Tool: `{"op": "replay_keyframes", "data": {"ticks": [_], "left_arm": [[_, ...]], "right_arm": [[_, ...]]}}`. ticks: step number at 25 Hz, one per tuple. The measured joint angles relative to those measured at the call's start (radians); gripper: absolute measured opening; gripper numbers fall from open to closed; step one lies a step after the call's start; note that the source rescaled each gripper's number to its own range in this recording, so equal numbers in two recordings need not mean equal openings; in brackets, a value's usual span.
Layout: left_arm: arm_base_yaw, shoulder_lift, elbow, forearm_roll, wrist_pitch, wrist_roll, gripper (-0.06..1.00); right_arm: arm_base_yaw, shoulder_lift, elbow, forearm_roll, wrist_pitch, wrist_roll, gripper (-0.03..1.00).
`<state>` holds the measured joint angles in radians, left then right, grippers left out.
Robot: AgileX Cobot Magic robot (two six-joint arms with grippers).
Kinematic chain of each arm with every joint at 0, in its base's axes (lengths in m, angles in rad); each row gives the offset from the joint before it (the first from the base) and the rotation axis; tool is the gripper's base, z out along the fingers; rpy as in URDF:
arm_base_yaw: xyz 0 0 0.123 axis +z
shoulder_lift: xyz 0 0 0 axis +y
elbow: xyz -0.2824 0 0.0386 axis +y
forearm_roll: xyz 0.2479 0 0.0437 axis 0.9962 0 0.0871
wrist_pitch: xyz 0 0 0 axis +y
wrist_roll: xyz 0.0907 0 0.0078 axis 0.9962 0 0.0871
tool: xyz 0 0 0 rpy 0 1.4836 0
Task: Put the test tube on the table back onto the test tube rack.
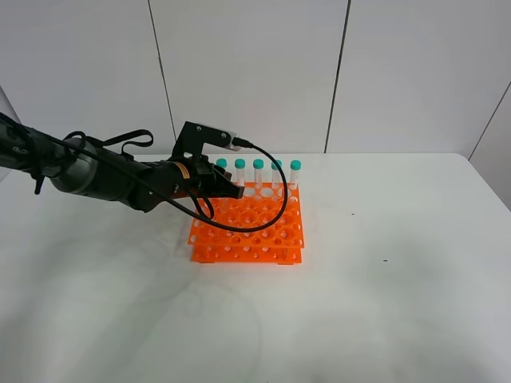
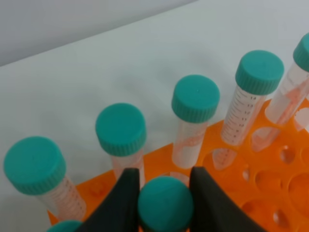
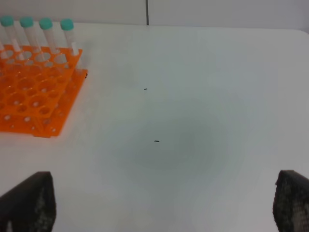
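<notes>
The test tube's cap [image 2: 165, 204] is level with the back-row caps and the tube would stand in the rack [image 2: 223, 187] if I opened, so now it is time for my left gripper to release it.
My left gripper [image 1: 232, 191] reaches over the back left part of the orange test tube rack [image 1: 249, 233]. In the left wrist view its two black fingers [image 2: 123, 203] are shut on the teal cap of a test tube [image 2: 165, 204], which stands upright just in front of the rack's back row. In the exterior view the gripper hides this tube. Several identical teal-capped tubes [image 1: 258, 165] stand in the back row and show close up in the left wrist view [image 2: 195, 96]. My right gripper [image 3: 161, 205] is open and empty above the white table [image 3: 193, 121], away from the rack [image 3: 34, 96].
The white table [image 1: 383, 303] stretches wide to the right of and in front of the rack. A black cable [image 1: 275, 191] loops from the left wrist over the rack. A pale panelled wall stands behind the table.
</notes>
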<state>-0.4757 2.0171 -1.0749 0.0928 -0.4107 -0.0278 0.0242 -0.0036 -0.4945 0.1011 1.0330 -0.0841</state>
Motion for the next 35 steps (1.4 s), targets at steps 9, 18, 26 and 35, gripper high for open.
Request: {"op": "replay_keyframes", "data": {"ticks": [9,18,26,35], "left_arm": [[0.000,-0.005,0.000,0.000,0.014,0.000,0.27],[-0.001,-0.112,0.000,0.001,0.081,-0.048,0.64],[-0.001,-0.377,0.000,0.001,0.228,-0.044,0.72],[-0.001,-0.517,-0.080,-0.059,0.974,-0.021,0.99]], "right_arm": [[0.000,0.000,0.000,0.000,0.000,0.000,1.00],[0.000,0.000,0.000,0.000,0.000,0.000,1.00],[0.000,0.000,0.000,0.000,0.000,0.000,1.00],[0.000,0.000,0.000,0.000,0.000,0.000,1.00]]}}
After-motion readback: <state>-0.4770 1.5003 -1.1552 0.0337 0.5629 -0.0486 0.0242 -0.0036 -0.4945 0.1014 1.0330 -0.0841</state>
